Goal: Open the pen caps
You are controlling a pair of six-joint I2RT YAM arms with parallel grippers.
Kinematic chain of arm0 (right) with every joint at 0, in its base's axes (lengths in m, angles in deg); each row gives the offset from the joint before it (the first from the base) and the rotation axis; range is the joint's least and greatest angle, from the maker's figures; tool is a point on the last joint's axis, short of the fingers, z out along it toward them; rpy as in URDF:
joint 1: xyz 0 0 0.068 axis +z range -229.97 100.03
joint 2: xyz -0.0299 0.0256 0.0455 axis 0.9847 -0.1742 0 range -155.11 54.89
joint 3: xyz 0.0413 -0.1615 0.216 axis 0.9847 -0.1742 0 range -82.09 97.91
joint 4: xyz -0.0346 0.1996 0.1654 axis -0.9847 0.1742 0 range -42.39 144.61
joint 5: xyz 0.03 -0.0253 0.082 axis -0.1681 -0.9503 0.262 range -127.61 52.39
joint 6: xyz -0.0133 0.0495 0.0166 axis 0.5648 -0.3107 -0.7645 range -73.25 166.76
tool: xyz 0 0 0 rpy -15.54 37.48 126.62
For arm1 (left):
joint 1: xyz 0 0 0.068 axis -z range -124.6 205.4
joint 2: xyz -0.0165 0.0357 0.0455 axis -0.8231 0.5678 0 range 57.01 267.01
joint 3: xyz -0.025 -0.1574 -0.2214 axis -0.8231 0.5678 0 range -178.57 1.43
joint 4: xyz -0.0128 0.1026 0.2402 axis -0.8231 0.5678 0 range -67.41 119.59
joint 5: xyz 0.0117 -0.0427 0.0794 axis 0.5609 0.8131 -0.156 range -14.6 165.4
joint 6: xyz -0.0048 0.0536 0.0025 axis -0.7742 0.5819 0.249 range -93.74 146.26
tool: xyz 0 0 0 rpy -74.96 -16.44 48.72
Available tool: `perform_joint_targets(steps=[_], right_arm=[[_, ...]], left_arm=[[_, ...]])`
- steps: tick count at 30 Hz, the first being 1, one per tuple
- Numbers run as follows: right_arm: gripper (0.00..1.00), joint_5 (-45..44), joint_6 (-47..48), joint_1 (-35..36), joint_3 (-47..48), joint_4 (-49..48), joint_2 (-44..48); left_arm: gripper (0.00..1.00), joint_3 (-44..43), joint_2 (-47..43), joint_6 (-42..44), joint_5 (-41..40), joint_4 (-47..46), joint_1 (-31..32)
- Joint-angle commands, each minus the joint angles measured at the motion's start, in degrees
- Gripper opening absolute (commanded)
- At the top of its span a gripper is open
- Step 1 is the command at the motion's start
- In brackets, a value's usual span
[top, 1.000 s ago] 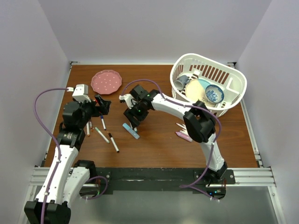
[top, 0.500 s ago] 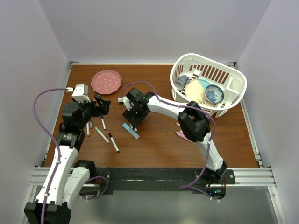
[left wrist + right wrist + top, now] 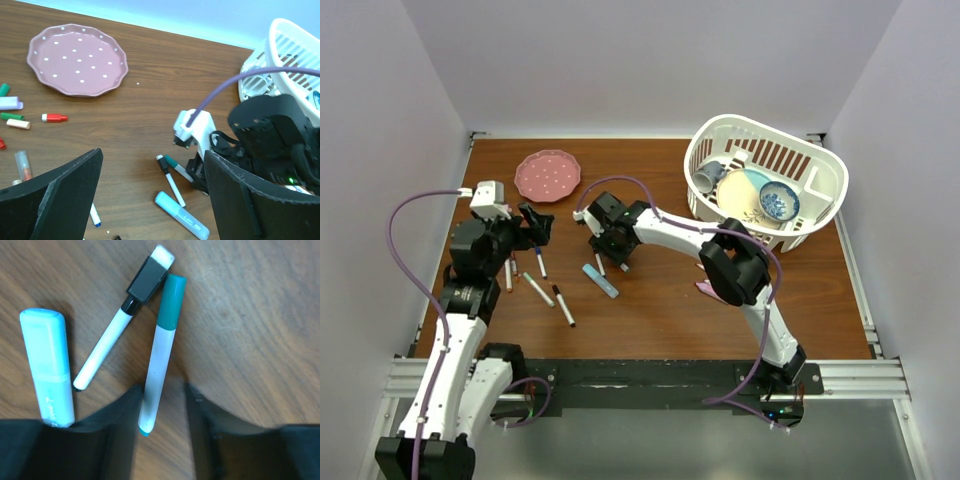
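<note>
I will grab the marker's teal pen cap point(image 3: 171, 161) with my left gripper to open it. My right gripper gets the tail end of the marker's white body.
Seen from the right wrist, a slim white marker with a teal pen cap point(image 3: 172, 302) lies on the wooden table. My right gripper point(image 3: 162, 410) straddles the marker's tail end, closing. Its left finger point(image 3: 120, 425) touches the barrel and a gap remains on the right. Next to it lie a marker with a black pen cap point(image 3: 146, 275) and a light-blue highlighter point(image 3: 47, 365). From above, the right gripper point(image 3: 613, 250) is low over these pens. My left gripper point(image 3: 535, 222) hovers open and holds nothing, its view showing the teal cap point(image 3: 170, 161).
A pink dotted plate point(image 3: 548, 175) sits at the back left. The white basket point(image 3: 820, 165) with dishes stands at the back right. Several markers point(image 3: 563, 305) lie under the left arm. Loose caps such as a red one point(image 3: 54, 117) lie left. A pink highlighter point(image 3: 712, 291) lies right.
My right gripper has moved left and down onto the teal-capped marker, and its jaws have narrowed around the barrel. The left arm has barely shifted.
</note>
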Motion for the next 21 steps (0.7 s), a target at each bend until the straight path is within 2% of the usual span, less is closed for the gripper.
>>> perform_joint_targets(steps=[1, 2, 4, 5, 9, 12, 14, 15, 16, 18, 19, 20, 21], right_arm=[[0.31, -6.1, 3.0, -0.5, -4.3, 0.3, -2.0], [0.19, -5.1, 3.3, -0.7, -4.9, 0.2, -2.0], [0.07, -3.8, 3.4, -1.4, -5.2, 0.2, -1.6], [0.0, -3.7, 3.6, -1.8, -5.4, 0.2, -1.3], [0.0, 0.7, 5.6, -3.4, -8.3, -0.4, 4.1], [0.0, 4.7, 7.4, -4.7, -12.1, -1.3, 10.6], [0.0, 9.1, 8.0, -6.8, -15.5, -2.1, 16.4], [0.0, 12.0, 8.5, -8.0, -16.8, -2.2, 18.6], [0.0, 21.2, 9.8, -9.4, -18.2, -2.6, 20.5], [0.0, 32.2, 11.7, -14.5, -23.0, -3.5, 26.6], [0.0, 40.4, 12.1, -15.9, -24.7, -4.4, 28.3], [0.0, 43.9, 11.6, -18.3, -28.6, -7.0, 32.3], [0.0, 46.2, 11.3, -19.1, -30.5, -8.4, 34.1]], left_arm=[[0.88, 0.2, 1.6, -0.4, 5.1, -3.8, -5.9], [0.88, 0.4, 2.2, -1.4, 6.9, -4.4, -7.0], [0.92, 1.4, 4.5, -2.6, 11.5, -6.5, -8.9], [0.99, 1.7, 5.4, -3.6, 13.0, -7.1, -8.9], [1.0, 3.3, 14.5, -7.7, 26.8, -14.9, -8.9], [1.0, 7.6, 17.8, -15.8, 32.1, -26.0, -7.7], [1.0, 9.2, 18.5, -20.3, 31.3, -29.5, -5.1], [1.0, 10.3, 19.1, -21.7, 28.9, -32.1, -1.2], [1.0, 10.7, 19.4, -24.9, 27.3, -33.7, 0.9], [0.99, 13.4, 20.3, -29.3, 23.2, -40.9, 5.4], [0.98, 14.8, 20.6, -34.6, 21.8, -44.7, 6.6], [0.98, 17.8, 21.5, -37.4, 18.6, -52.8, 7.6], [0.97, 19.1, 22.1, -40.1, 16.5, -56.6, 9.7]])
